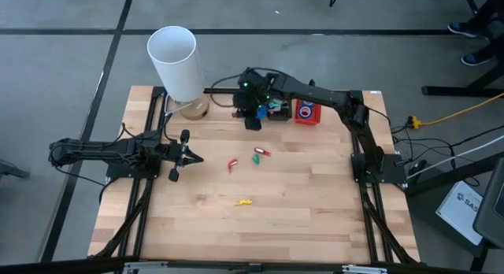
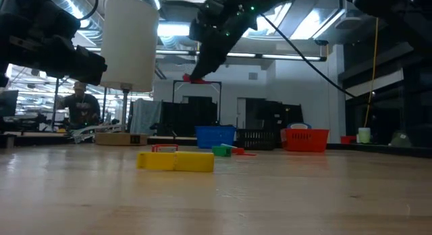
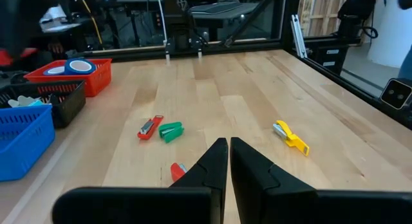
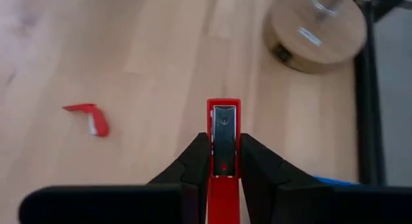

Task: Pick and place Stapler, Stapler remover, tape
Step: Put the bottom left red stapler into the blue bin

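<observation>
My right gripper needs to keep holding the red stapler until it has moved about 15 cm across, over the blue basket (image 4: 336, 181), and about 9 cm down: it's too early to let go, as the stapler's front end (image 4: 224, 112) juts over the wooden table.
My right gripper (image 1: 253, 110) hangs high over the table's far edge beside the baskets, shut on a red stapler (image 4: 224, 121). In the low view that gripper (image 2: 202, 63) is well above the table. My left gripper (image 3: 228, 153) is shut and empty, high over the table's left middle (image 1: 189, 157). Flat on the wood lie a yellow stapler (image 1: 244, 201), a green piece (image 1: 257, 157), a small red stapler (image 3: 150, 127) and a curved red piece (image 1: 232, 164). Two blue tape rolls with white cores (image 3: 69, 67) sit in the red basket (image 3: 96, 79). The pink and yellow rolls do not show. My right gripper pinches the red stapler between its two fingers (image 4: 193, 156), one on each long side (image 4: 210, 143). The fingers lie along the stapler, and its front end (image 4: 224, 107) sticks out past the fingertips. The stapler is lifted clear, high above the table.
A blue basket (image 3: 22, 140), a black basket (image 3: 45, 102) and the red basket stand in a row at the far edge. A white lamp shade (image 1: 173, 61) rises from a round wooden base (image 4: 315, 31) at the far left corner. Bare wood spreads over most of the near half.
</observation>
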